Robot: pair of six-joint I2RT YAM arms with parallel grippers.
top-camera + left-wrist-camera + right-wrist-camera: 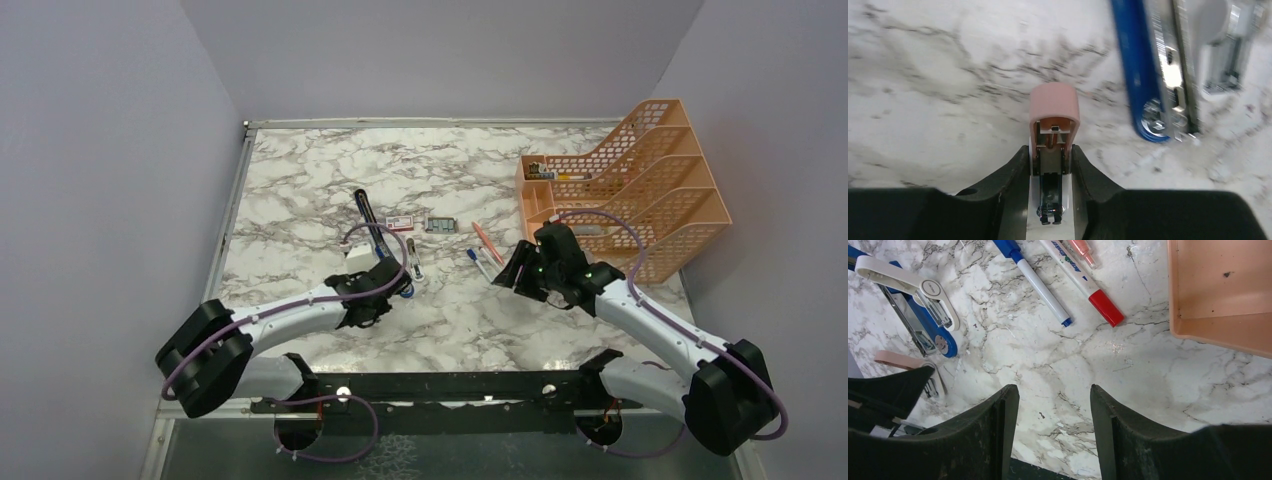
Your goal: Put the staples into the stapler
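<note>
The pink-topped object stays in my left gripper until it reaches bare marble. If I opened now, it would end beside the blue stapler's near end.
The blue stapler (380, 238) lies opened on the marble, its silver channel bared and its arm swung open (908, 315) (1138, 75). The staples' red-and-white sleeve (398, 222) and grey tray (440, 225) sit just behind it. My left gripper (372, 270) (1050, 152) is beside the stapler's near end, shut on a small pink-topped, white-based object (1054, 107) with a metal channel inside. My right gripper (515, 268) (1054, 390) hovers open over bare marble to the right, with nothing between its fingers.
A blue-capped pen (1040, 287) and a red-capped pen (1083, 282) lie ahead of the right gripper, with a pinkish pen beyond them. An orange mesh file organizer (625, 195) (1220, 290) stands at the right rear. Grey walls enclose the table.
</note>
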